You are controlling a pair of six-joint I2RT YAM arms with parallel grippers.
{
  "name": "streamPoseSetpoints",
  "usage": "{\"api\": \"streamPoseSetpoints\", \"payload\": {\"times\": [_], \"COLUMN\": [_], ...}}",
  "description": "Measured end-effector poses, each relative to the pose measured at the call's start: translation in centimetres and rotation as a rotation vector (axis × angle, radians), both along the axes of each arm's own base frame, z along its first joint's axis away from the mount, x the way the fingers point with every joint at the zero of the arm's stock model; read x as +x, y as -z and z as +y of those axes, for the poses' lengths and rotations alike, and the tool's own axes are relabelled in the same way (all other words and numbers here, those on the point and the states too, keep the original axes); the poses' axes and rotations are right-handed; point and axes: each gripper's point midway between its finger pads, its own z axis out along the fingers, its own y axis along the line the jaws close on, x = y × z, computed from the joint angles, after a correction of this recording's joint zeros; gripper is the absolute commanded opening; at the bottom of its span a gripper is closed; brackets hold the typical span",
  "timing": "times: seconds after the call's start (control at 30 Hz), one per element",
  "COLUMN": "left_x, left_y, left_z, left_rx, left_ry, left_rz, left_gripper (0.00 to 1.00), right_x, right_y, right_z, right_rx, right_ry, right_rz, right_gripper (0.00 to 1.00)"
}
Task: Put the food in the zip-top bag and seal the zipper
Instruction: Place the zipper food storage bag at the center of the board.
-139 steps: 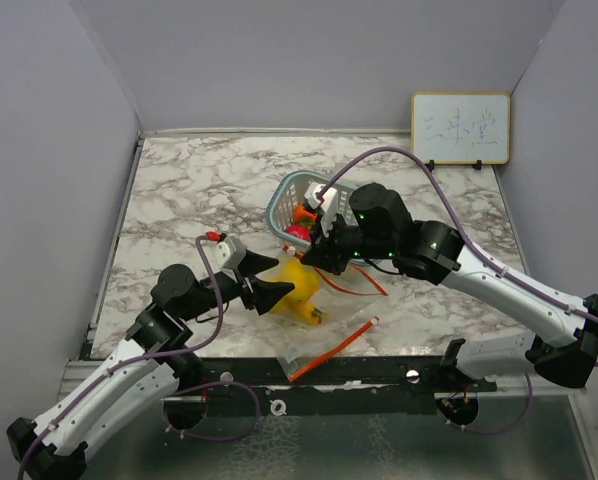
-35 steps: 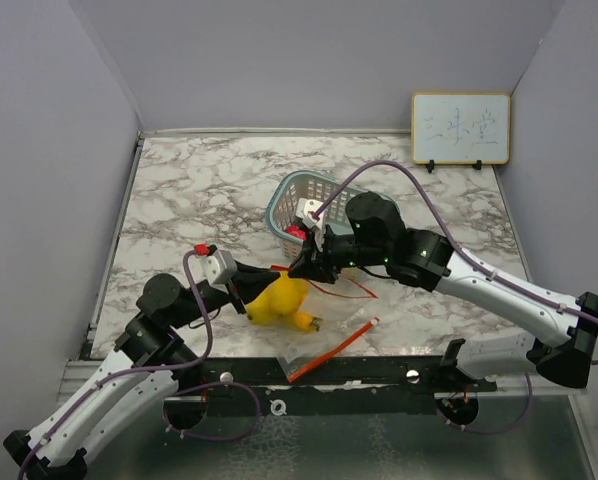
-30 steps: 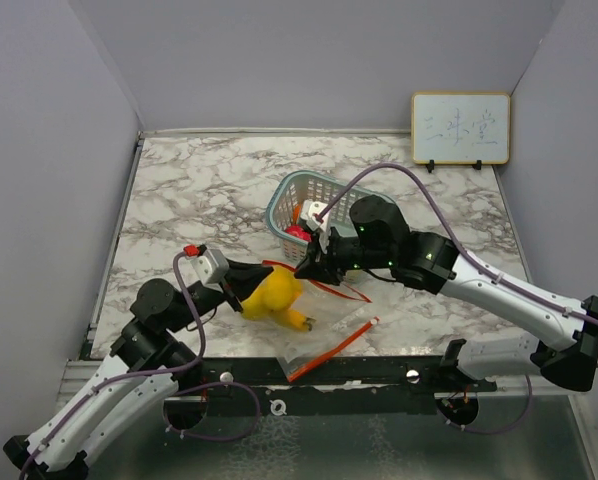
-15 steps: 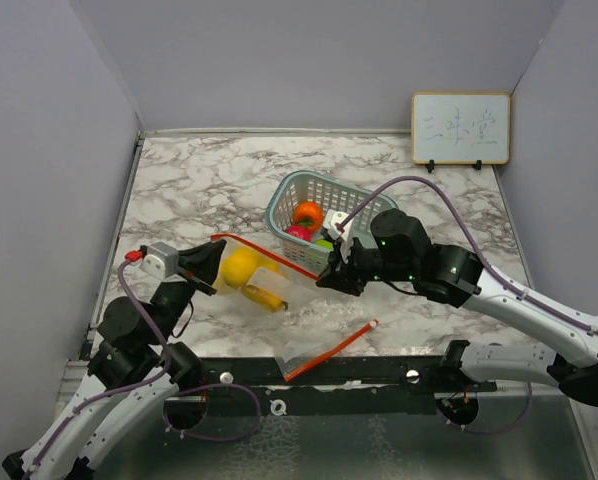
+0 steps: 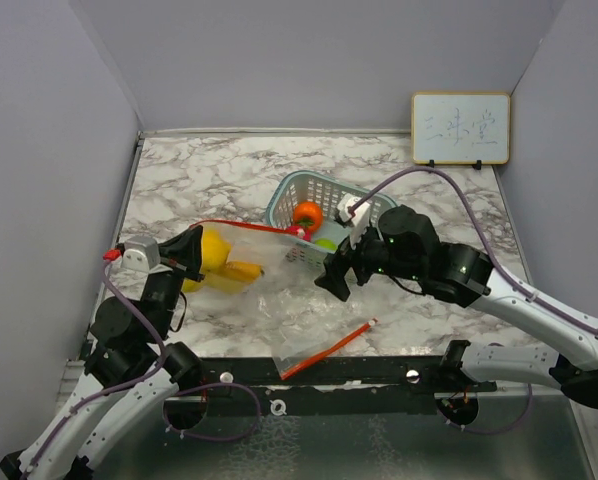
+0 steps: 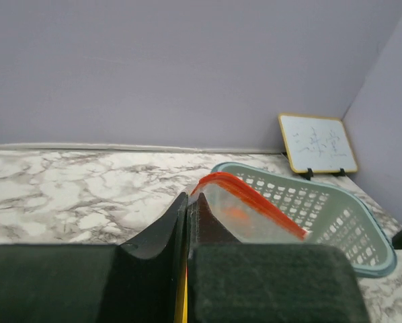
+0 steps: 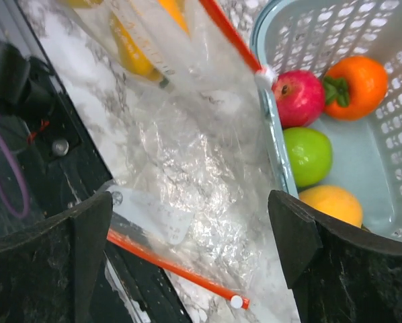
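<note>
The clear plastic should be gripped next by its orange-red strip (image 5: 330, 350) (image 7: 177, 269) with my right gripper, so my left gripper can take the plastic's opening for food.
My left gripper (image 5: 193, 246) (image 6: 186, 202) is shut on the edge of the zip-top bag (image 5: 254, 262), holding it up at the left. The orange-red zipper (image 5: 249, 226) (image 6: 251, 196) (image 7: 229, 35) runs from those fingers to the teal basket's rim. Yellow food (image 5: 219, 258) (image 7: 132, 52) sits inside the bag. My right gripper (image 5: 335, 277) (image 7: 187, 229) hangs open above crinkled clear film, holding nothing. More food lies in the basket: a red one (image 7: 300, 98), an orange persimmon (image 7: 352, 77), a green one (image 7: 308, 153) and a yellow-orange one (image 7: 332, 205).
The teal lattice basket (image 5: 351, 196) (image 6: 349, 222) (image 7: 268, 134) stands mid-table. A second orange-red strip (image 5: 327, 348) (image 7: 171, 264) on clear plastic lies by the near table edge. A whiteboard (image 5: 460, 128) leans at the back right. Walls close in on three sides.
My right gripper has opened, let go of the bag and drawn back to the right. My left gripper has pulled the bag and its yellow food to the left.
</note>
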Motion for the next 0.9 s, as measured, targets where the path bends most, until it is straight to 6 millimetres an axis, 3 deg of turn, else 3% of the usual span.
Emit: {"api": "streamPoseSetpoints", "payload": {"times": [0.17, 0.23, 0.27, 0.4, 0.43, 0.53, 0.63, 0.8, 0.9], "left_x": [0.6, 0.8, 0.9, 1.7, 2.0, 2.8, 3.1, 2.3, 1.4], "left_y": [-0.8, -0.9, -0.8, 0.8, 1.3, 2.6, 2.9, 0.1, -1.8], "left_z": [2.5, 3.8, 4.4, 6.4, 6.4, 5.9, 4.7, 1.2, -0.4], "left_rx": [-0.043, -0.065, -0.077, -0.114, -0.114, -0.098, -0.074, -0.057, -0.045], "left_ry": [-0.140, -0.207, -0.245, -0.390, -0.406, -0.423, -0.375, -0.148, -0.033], "left_rz": [-0.023, -0.025, -0.019, 0.065, 0.094, 0.166, 0.185, 0.124, 0.081], "left_gripper": [0.00, 0.00, 0.07, 0.95, 0.99, 0.99, 0.99, 0.99, 0.99], "right_x": [0.9, 1.1, 1.1, 1.1, 0.8, 0.3, -1.7, -7.2, -10.3], "right_y": [-3.0, -3.0, -2.7, 0.1, 1.0, 2.0, 2.3, 4.5, 8.6], "right_z": [0.2, 0.4, 0.5, 0.8, 0.8, 1.1, 2.1, 4.0, 4.5], "right_rx": [0.061, 0.060, 0.054, -0.006, -0.030, -0.052, -0.059, -0.102, -0.190], "right_ry": [0.047, 0.052, 0.054, 0.054, 0.041, 0.010, -0.077, -0.264, -0.345], "right_rz": [-0.035, -0.033, -0.025, 0.026, 0.049, 0.074, 0.077, 0.093, 0.140], "right_gripper": [1.00, 1.00, 0.99, 0.91, 0.89, 0.88, 0.88, 0.90, 0.90]}}
